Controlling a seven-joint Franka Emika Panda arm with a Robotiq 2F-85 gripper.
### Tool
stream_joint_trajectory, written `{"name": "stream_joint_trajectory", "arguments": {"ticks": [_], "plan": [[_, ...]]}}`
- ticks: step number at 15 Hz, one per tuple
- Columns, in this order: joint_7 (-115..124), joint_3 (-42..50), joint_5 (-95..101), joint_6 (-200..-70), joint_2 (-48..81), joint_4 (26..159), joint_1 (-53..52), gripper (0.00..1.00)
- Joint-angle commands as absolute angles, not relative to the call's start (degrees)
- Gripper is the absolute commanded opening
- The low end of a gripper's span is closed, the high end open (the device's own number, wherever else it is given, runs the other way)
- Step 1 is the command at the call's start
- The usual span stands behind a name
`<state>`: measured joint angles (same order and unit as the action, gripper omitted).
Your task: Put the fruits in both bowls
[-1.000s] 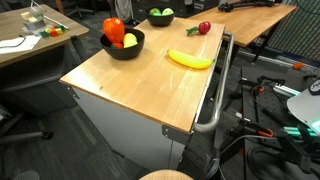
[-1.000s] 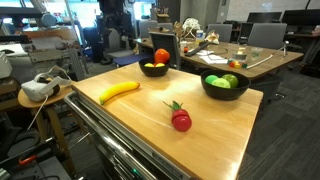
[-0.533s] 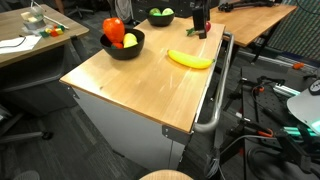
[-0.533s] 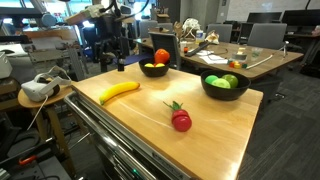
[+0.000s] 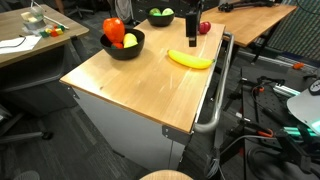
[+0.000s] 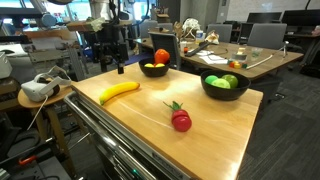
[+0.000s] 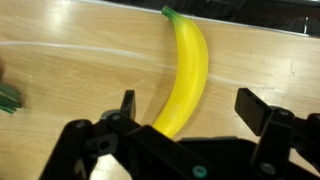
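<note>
My gripper needs to lower first and then close on the banana, because an exterior view shows my fingers above the banana, with a gap over the table.
A yellow banana (image 5: 190, 59) lies on the wooden table (image 5: 130, 85); it also shows in an exterior view (image 6: 118, 91) and in the wrist view (image 7: 185, 70). A red fruit with a green stem (image 6: 181, 120) lies on the table (image 5: 204, 27). One black bowl (image 5: 122, 45) holds red and yellow fruit (image 6: 154, 66). Another black bowl (image 6: 225, 86) holds green fruit (image 5: 160, 17). My gripper (image 7: 195, 110) is open and empty, hanging above the banana (image 5: 190, 32), one finger on each side of it in the wrist view.
The table has a metal rail (image 5: 215, 100) along one long side. Desks with clutter (image 5: 30, 35) and office chairs (image 6: 265, 35) stand around it. A white headset (image 6: 38, 88) lies on a side stand.
The arm has come into view and moved down, now hanging over the banana with jaws open.
</note>
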<state>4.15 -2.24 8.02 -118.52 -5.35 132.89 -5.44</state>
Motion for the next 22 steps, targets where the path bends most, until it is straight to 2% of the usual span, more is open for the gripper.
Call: {"name": "stream_joint_trajectory", "arguments": {"ticks": [1,2,3,8,10,16,22], "plan": [[-0.3,-3.1,6.5,-125.8,-14.8,139.5,-5.4,1.0],[-2.4,-2.8,5.5,-127.4,-16.1,140.3,-5.5,1.0],[1.0,-3.3,7.2,-123.8,-10.2,136.0,-4.8,1.0],[-1.0,-3.3,6.8,-125.5,-14.7,139.1,-4.9,1.0],[1.9,-4.3,10.7,-131.0,-14.6,141.4,-4.4,1.0],[1.8,-3.2,7.0,-143.2,-11.5,146.7,-4.7,1.0],[1.6,-2.6,5.2,-146.6,-7.4,148.7,-3.7,1.0]]}}
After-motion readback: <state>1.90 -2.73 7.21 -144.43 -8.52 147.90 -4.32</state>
